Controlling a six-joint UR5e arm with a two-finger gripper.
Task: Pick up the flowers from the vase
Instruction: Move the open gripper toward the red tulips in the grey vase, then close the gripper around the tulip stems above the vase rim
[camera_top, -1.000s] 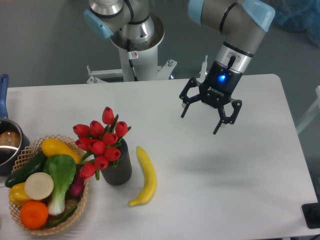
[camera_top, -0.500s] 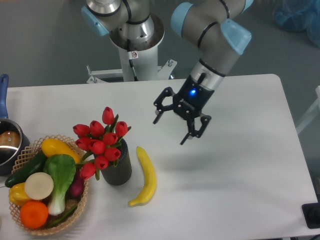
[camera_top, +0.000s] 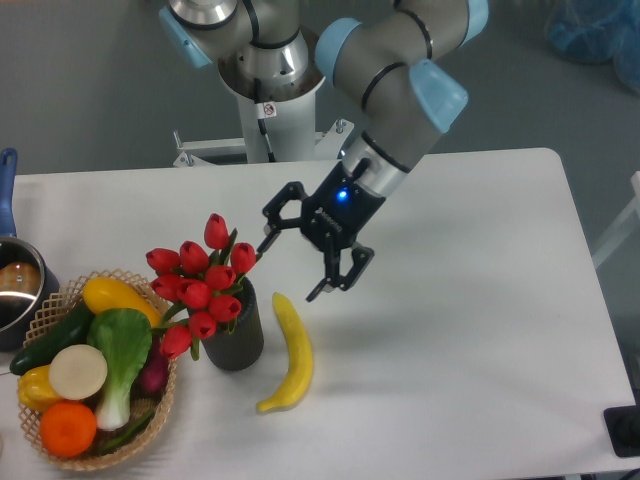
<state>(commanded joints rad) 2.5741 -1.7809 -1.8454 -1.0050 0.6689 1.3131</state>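
Note:
Next, my gripper grabs the stems of the flowers (camera_top: 200, 282) just below the red buds. Then it picks the flowers up from the vase (camera_top: 236, 338).
The flowers (camera_top: 200, 282), red tulip buds with green leaves, stand in the vase (camera_top: 236, 338), a short dark cylinder on the white table left of centre. My gripper (camera_top: 288, 268) hangs open just to the right of the bunch, above the table, tilted toward the blooms. One fingertip is close to the rightmost bud and the other is over the top end of a banana. Nothing is between the fingers.
A yellow banana (camera_top: 290, 354) lies right of the vase. A wicker basket (camera_top: 145, 435) of vegetables and fruit is near the vase's left side. A steel pot with a blue handle (camera_top: 12, 285) sits at the left edge. The robot base (camera_top: 270, 110) stands behind the table.
The gripper has swept left and slightly down across the table, from the right half to just beside the flowers, staying open.

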